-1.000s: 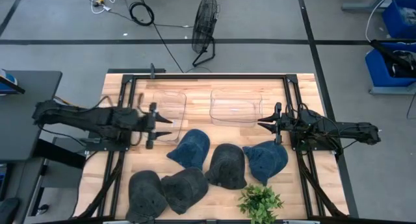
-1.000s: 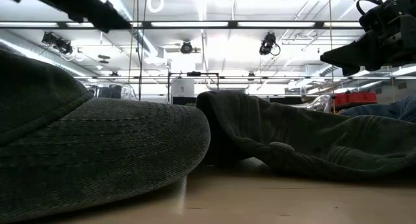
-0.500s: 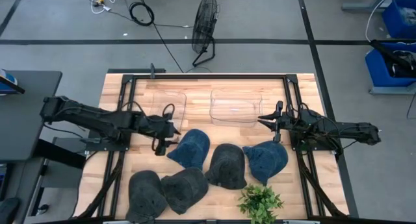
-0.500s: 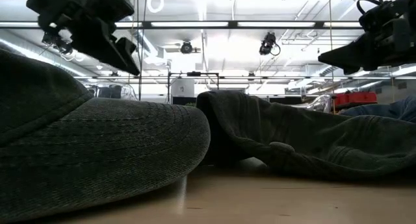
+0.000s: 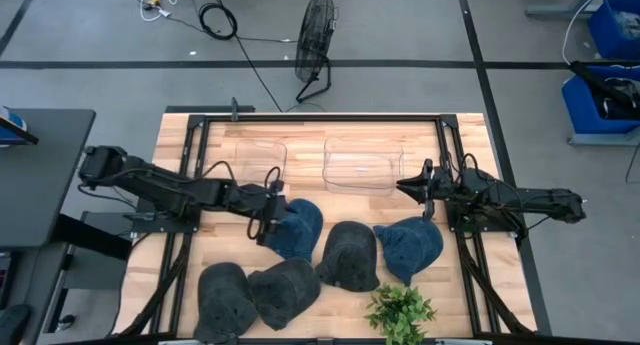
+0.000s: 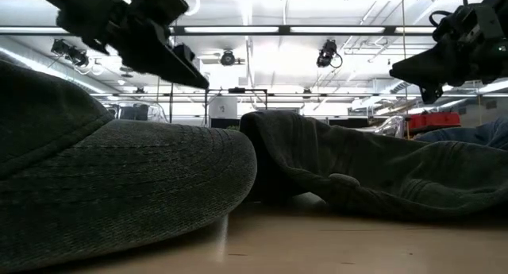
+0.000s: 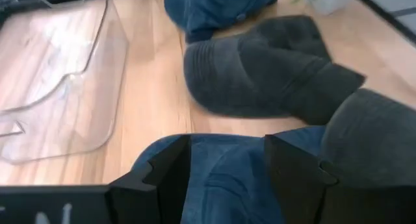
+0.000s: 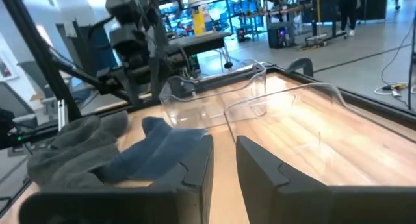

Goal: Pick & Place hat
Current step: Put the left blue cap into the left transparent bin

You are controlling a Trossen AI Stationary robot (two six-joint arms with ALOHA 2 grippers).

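Note:
Next, my left gripper picks up the blue hat by its brim [image 7: 195, 146] to place it in the clear bin.
A blue hat [image 5: 297, 228] lies crown up on the wooden table, left of the middle; it also shows in the left wrist view [image 7: 227, 178]. My left gripper [image 5: 272, 214] is open just over the hat's left side, its fingers [image 7: 159, 178] apart above the blue cloth; I cannot tell whether they touch it. A dark grey hat [image 5: 348, 255] and a second blue hat [image 5: 408, 245] lie to its right. My right gripper [image 5: 412, 188] waits at the right, by a clear bin, its fingers [image 8: 195, 162] a narrow gap apart and empty.
Two clear plastic bins [image 5: 262, 163] [image 5: 362, 165] stand at the far side. Two more dark grey hats [image 5: 222, 297] [image 5: 285, 290] lie at the near left, against each other. A small green plant [image 5: 400, 310] stands at the near edge. Black frame rails run along both sides.
My left gripper has gone toward the table's right and near edges and down, from beside the left bin to just over the blue hat's left side. The hats have stayed where they were.

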